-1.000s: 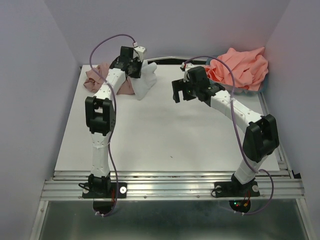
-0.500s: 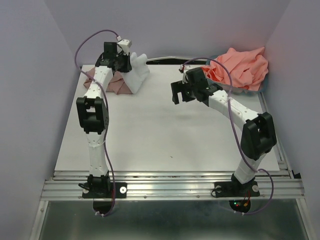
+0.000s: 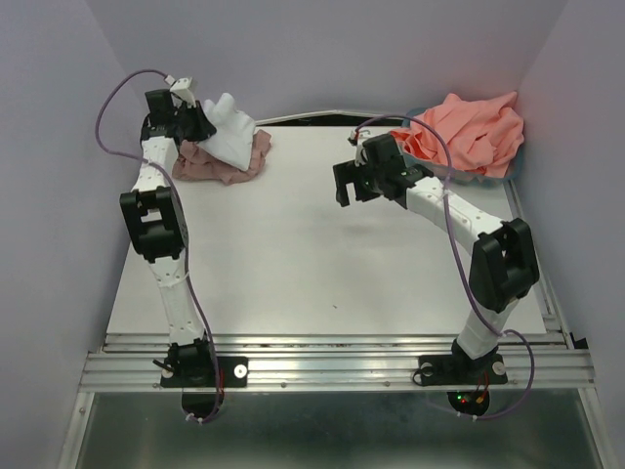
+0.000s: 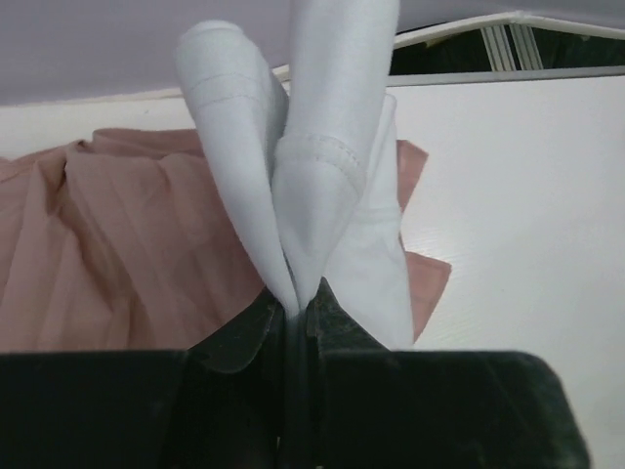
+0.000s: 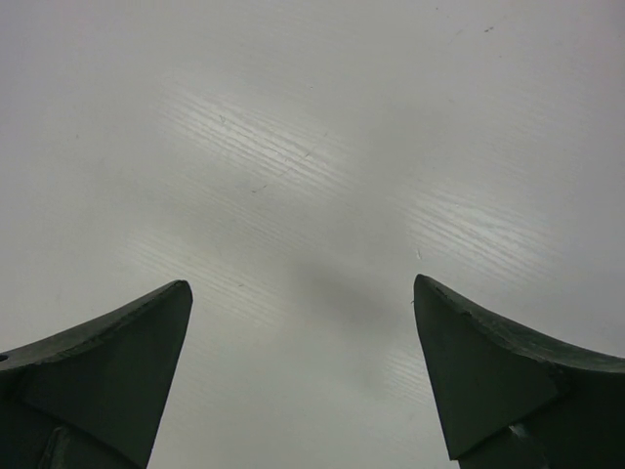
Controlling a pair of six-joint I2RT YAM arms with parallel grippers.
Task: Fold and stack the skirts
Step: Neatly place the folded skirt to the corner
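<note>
The white cloth's bunched end is raised above the mauve-pink skirt, so it would fall crumpled if my left gripper opened now. I should lower my left gripper about 8 cm and move it about 3 cm to the left first, then let go of the cloth.
My left gripper (image 3: 200, 119) (image 4: 296, 311) is shut on the pale white-blue skirt (image 3: 232, 132) (image 4: 322, 186), holding it bunched above the mauve-pink pleated skirt (image 3: 223, 166) (image 4: 127, 254) at the table's far left corner. The white cloth hangs down onto the pink one. A coral-salmon skirt (image 3: 471, 132) lies heaped at the far right. My right gripper (image 3: 349, 185) (image 5: 303, 293) hovers open over bare table near the middle back, with nothing between its fingers.
The coral heap sits in a basket whose teal rim (image 3: 518, 158) barely shows at the right wall. Purple walls close in on the left, back and right. The white table (image 3: 322, 264) ends at a metal rail (image 3: 332, 357) by the arm bases.
My left arm has swung left and back, carrying the white-blue skirt from beside the pink skirt's right side to over it. The right arm has hardly moved.
</note>
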